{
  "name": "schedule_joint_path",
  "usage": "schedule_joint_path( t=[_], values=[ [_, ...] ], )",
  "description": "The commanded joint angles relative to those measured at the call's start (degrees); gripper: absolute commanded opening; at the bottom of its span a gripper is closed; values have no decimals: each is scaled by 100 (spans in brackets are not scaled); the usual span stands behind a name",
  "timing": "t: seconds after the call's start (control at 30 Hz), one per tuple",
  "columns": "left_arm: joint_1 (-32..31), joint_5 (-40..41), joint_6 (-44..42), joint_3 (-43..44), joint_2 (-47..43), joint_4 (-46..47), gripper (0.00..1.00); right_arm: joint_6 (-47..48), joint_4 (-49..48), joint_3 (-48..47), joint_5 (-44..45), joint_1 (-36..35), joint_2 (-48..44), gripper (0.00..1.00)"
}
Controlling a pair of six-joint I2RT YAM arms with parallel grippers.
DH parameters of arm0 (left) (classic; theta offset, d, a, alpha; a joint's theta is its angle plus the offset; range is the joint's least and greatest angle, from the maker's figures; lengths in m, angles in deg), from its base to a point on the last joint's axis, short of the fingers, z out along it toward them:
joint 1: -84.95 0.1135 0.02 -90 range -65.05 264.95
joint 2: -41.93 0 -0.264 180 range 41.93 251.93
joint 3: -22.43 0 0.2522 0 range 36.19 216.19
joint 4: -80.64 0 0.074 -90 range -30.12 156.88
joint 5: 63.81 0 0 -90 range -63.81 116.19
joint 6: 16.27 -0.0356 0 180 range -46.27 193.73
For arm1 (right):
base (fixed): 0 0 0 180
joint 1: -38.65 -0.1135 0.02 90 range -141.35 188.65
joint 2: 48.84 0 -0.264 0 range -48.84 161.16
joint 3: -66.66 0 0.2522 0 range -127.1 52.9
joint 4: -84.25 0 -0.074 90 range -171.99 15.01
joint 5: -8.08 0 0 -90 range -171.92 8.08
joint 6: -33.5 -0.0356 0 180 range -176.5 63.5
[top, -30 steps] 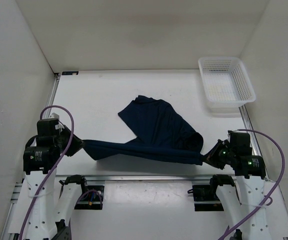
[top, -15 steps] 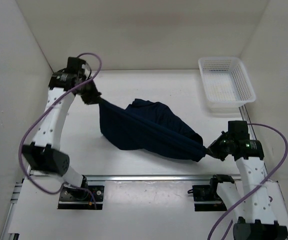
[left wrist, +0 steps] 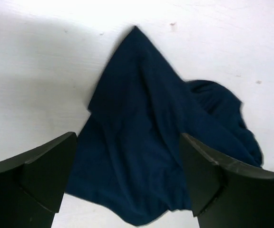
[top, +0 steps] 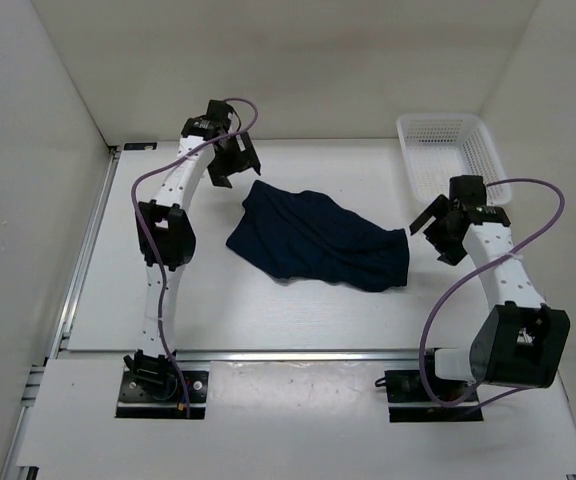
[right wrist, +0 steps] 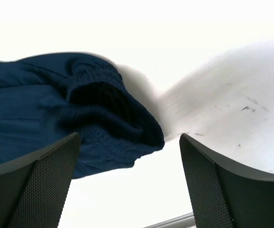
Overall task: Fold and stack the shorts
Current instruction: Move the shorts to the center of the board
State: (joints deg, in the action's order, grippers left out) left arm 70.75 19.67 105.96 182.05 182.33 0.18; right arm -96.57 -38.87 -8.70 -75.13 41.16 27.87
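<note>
My left gripper should next grab the far corner of the shorts, away from the waistband. The waistband end then stays free for straightening and folding.
The dark navy shorts (top: 313,238) lie in a rumpled, roughly folded heap on the white table's middle, free of both grippers. My left gripper (top: 230,165) hovers open just beyond their far left corner. In the left wrist view the shorts (left wrist: 151,142) spread below and between the wide-apart fingers (left wrist: 37,175), untouched. My right gripper (top: 438,232) stands open just right of the right end of the shorts. In the right wrist view the elastic waistband end of the shorts (right wrist: 103,118) lies ahead of my open gripper (right wrist: 130,156), with bare table between the mesh-padded fingers (right wrist: 227,185).
A white plastic mesh basket (top: 451,170) stands at the far right corner, close behind the right arm. White walls (top: 28,150) close in the table on the left, back and right. A metal rail (top: 288,355) runs along the near edge.
Both grippers have opened and let go of the shorts. The left arm swung inward and toward the far side, the right moved away from the near edge. The stretched shorts now lie on the table.
</note>
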Motion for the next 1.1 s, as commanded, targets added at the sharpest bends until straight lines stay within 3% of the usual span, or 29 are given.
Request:
schedule_joint_path(
  t=[0.0,0.17,0.33,0.5,0.63,0.77,0.97,1.07],
  values=[
    [22,63,-172,-983,-1291,419,100,368,-32,6,349,13,-366,91],
    [22,450,-402,-3078,-2428,473,100,545,92,849,-228,383,-920,91],
    [22,214,-349,-5029,-2939,1044,100,492,-48,1475,-907,383,-1167,93],
    [-31,213,-296,-5279,-2939,1097,99,834,-101,1424,-1205,383,-1167,91],
    [-31,213,-226,-4762,-2641,1097,96,966,-154,1072,-1329,383,-1228,87],
    [-83,266,-164,-3568,-1783,773,95,879,-154,659,-1382,383,-957,78],
    [-258,117,56,-925,-306,219,94,484,-276,290,-1776,278,-596,71],
    [-390,3,204,-192,223,104,94,195,-330,237,-1927,216,-386,73]
  ],
)
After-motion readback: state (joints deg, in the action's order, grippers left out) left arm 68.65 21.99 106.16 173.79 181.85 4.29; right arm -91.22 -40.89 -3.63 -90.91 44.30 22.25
